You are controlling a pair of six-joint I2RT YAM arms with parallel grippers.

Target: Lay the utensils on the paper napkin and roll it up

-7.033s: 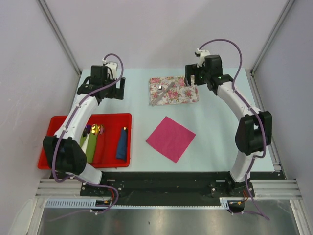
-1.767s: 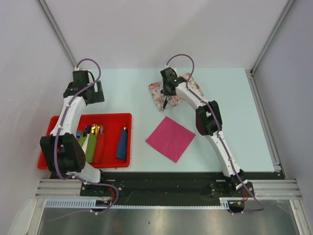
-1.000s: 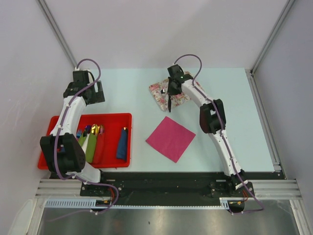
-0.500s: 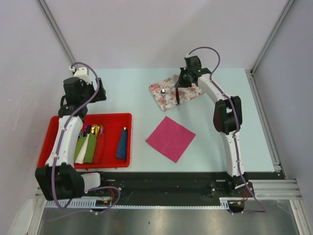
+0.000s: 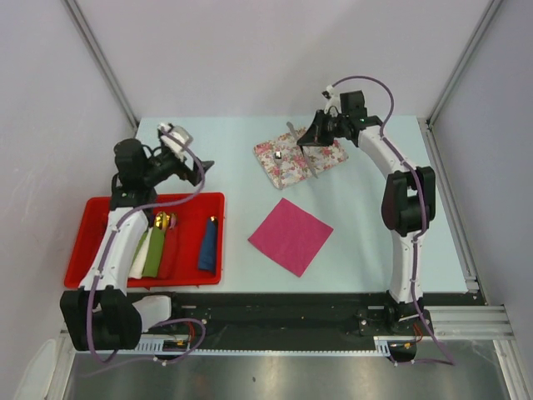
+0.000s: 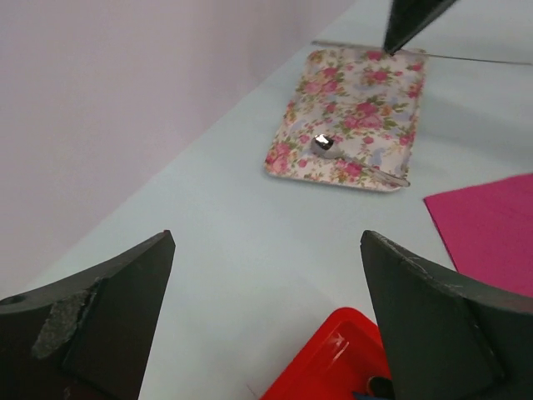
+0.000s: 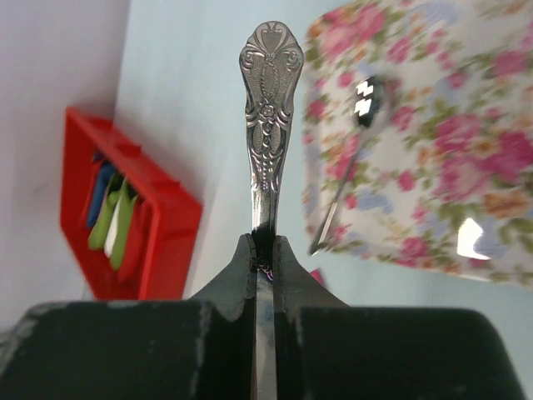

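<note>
The utensil's ornate handle (image 5: pixel 292 131) will go in my left gripper, so the rest of the utensil is left for my right gripper to place on the paper napkin (image 5: pixel 290 236).
My right gripper (image 5: pixel 319 133) (image 7: pixel 263 246) is shut on a slim silvery utensil (image 7: pixel 268 100), lifted over the far side of a floral mat (image 5: pixel 300 158). The ornate handle sticks out past the fingertips and the other end (image 5: pixel 311 164) hangs toward the mat's near edge. A small spoon (image 5: pixel 277 154) (image 7: pixel 366 96) (image 6: pixel 323 143) lies on the mat. The pink paper napkin (image 5: pixel 290 236) (image 6: pixel 491 225) lies flat and bare at mid-table. My left gripper (image 5: pixel 202 169) (image 6: pixel 266 237) is open and holds nothing, above the table by the far edge of the red tray (image 5: pixel 100 208).
The red tray (image 6: pixel 333 367) (image 7: pixel 162 242) at the near left holds a green roll (image 5: pixel 154 250) with gold-tinted ends (image 5: pixel 161 220) and a blue roll (image 5: pixel 207 244). Walls and metal posts close in the table at the back and sides.
The right gripper carried the utensil up and back to the right over the mat. The left arm rose near the far edge of the red tray, its wrist now pointing right.
</note>
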